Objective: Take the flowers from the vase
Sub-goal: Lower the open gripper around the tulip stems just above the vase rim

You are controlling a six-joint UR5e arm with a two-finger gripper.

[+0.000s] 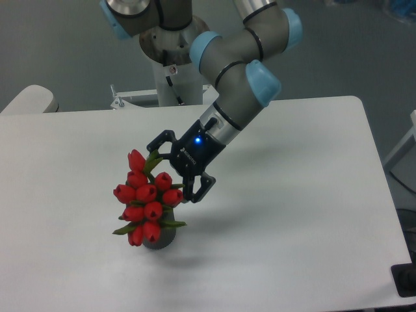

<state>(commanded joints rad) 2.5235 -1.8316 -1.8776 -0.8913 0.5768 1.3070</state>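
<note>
I will next lift the flowers (146, 201) out of the dark grey vase (161, 239), so my gripper will grab them by their stems, below the red tulip buds.
The flowers (146, 201), a tight bunch of red tulip buds with green leaves, stand in the vase (160, 242) near the table's front left. Only the vase's dark grey lower edge shows under the buds. My gripper (175, 166) is open and comes in from the upper right, tilted down toward the bunch. One finger (158, 140) sits by the topmost bud, the other finger (199, 187) by the right-hand buds. The upper right buds lie at the mouth of the open jaws. I cannot tell whether the fingers touch them.
The white table (292, 195) extends right and back. The arm's base (172, 71) stands at the table's back edge. A pale rounded object (29, 101) sits off the back left corner, and a dark object (406, 281) sits at the front right edge.
</note>
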